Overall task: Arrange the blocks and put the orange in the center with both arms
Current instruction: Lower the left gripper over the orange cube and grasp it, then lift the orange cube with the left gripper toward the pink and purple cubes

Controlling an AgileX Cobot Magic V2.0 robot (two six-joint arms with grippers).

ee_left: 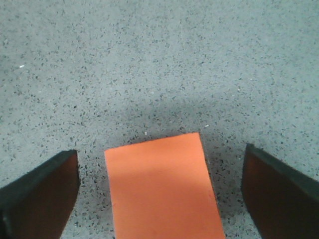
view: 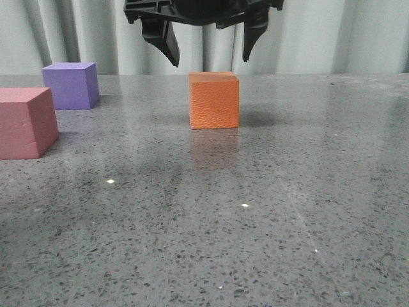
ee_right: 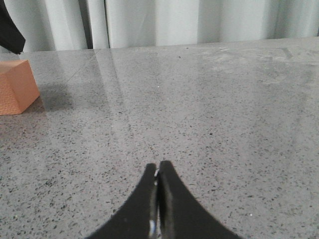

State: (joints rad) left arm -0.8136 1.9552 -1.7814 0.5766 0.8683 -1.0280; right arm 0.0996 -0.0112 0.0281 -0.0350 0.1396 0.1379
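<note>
I need to lower my left gripper before I close it on the orange cube. My fingertips are above the orange cube's top edge [view: 213, 75], so they would miss the cube if I closed now.
The orange cube [view: 214, 100] stands on the grey speckled table near the middle of the front view. My left gripper [view: 209, 52] hangs open just above it, one finger over each side, touching nothing. In the left wrist view the orange cube [ee_left: 162, 189] lies between the two spread fingers [ee_left: 42, 196], with a gap on each side. The purple cube [view: 71, 85] stands at the back left. The pinkish-red cube [view: 25, 121] stands at the left edge, nearer the front. My right gripper [ee_right: 158, 167] is shut and empty low over the table; the orange cube [ee_right: 16, 87] shows far to its side.
A pale curtain [view: 332, 32] hangs behind the table's far edge. The grey speckled tabletop [view: 255, 224] stretches in front and to the right of the orange cube.
</note>
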